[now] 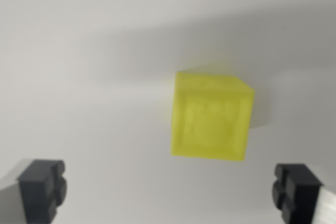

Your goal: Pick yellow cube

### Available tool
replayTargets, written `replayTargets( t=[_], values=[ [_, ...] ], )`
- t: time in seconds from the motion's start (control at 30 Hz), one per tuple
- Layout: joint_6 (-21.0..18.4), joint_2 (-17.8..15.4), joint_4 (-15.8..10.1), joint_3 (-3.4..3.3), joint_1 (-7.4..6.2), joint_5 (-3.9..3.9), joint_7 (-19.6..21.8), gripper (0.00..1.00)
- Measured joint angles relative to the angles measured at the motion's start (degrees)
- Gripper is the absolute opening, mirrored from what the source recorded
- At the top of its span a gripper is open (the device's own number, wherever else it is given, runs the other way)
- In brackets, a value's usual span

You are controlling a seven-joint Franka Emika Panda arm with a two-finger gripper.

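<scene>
My gripper grabs the cube by two opposite sides next, to pick up the yellow cube (211, 115).
A yellow cube (211, 115) with an embossed face rests on a plain white surface, right of centre in the wrist view. My gripper (169, 192) is open, its two dark fingertips at the bottom left (43, 187) and bottom right (295, 190) corners. The cube lies beyond the fingertips, nearer the right one, with clear space between it and both pads. Nothing is held between the fingers.
The white surface (84, 77) fills the whole picture. A soft shadow falls across it behind and to the right of the cube.
</scene>
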State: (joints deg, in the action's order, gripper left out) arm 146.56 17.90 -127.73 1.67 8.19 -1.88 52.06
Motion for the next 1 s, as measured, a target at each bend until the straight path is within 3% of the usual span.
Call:
replayTargets(
  t=[1.0],
  values=[
    [7.73, 8.20, -0.46, 0.00, 2.93, 0.05, 1.48, 1.00]
  ],
)
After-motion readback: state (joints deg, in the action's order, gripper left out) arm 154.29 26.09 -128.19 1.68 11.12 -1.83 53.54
